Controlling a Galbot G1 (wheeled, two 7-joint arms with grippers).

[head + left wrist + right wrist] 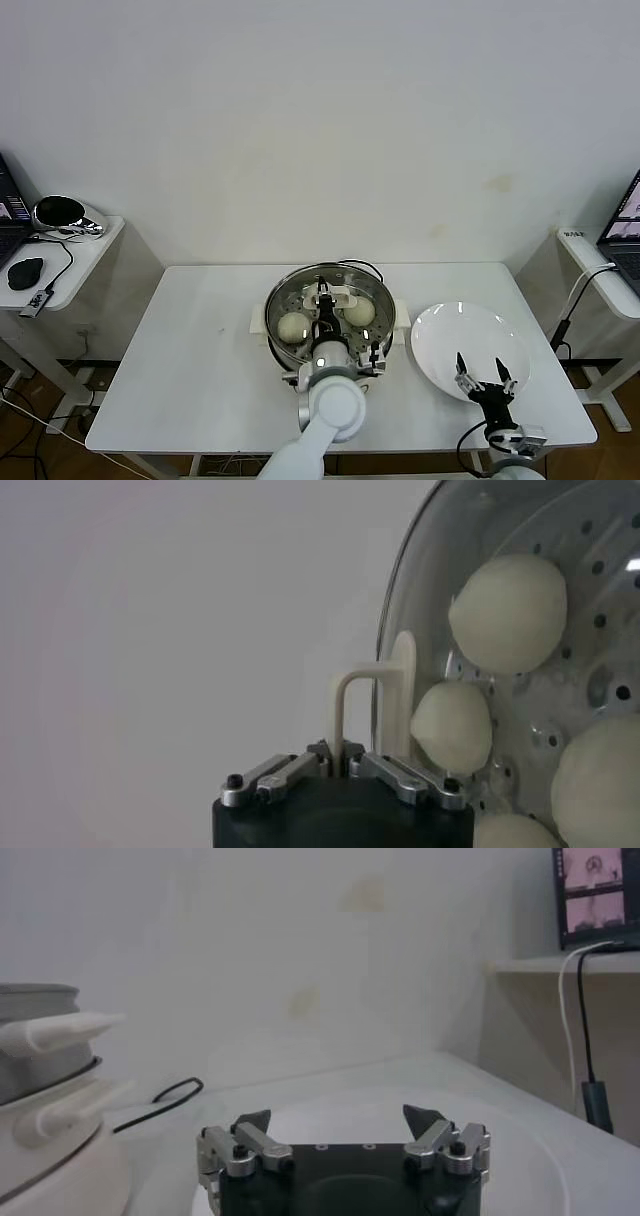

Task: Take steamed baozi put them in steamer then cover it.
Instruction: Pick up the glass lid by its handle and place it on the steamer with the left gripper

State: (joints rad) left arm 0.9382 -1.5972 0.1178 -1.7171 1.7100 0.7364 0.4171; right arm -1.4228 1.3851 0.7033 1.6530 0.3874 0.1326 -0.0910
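The glass lid sits over the steamer's rim all the way around. I need to open my left gripper now, and the lid would stay there.
The steamer (283, 300) stands mid-table, with cream-white baozi (293, 326) on its perforated tray. My left gripper (326, 318) is over the steamer, shut on the white handle (341, 702) of the clear glass lid (390, 630). In the left wrist view several baozi (508, 610) show through the glass. Whether the lid rests fully on the steamer I cannot tell. My right gripper (486, 376) is open and empty over the white plate (450, 335). It also shows in the right wrist view (338, 1118).
The steamer's black cord (160, 1103) runs behind it toward the plate. The steamer's side (40, 1138) shows in the right wrist view. Side tables with a laptop and mouse (25, 272) stand at left, and another laptop (625, 235) at right.
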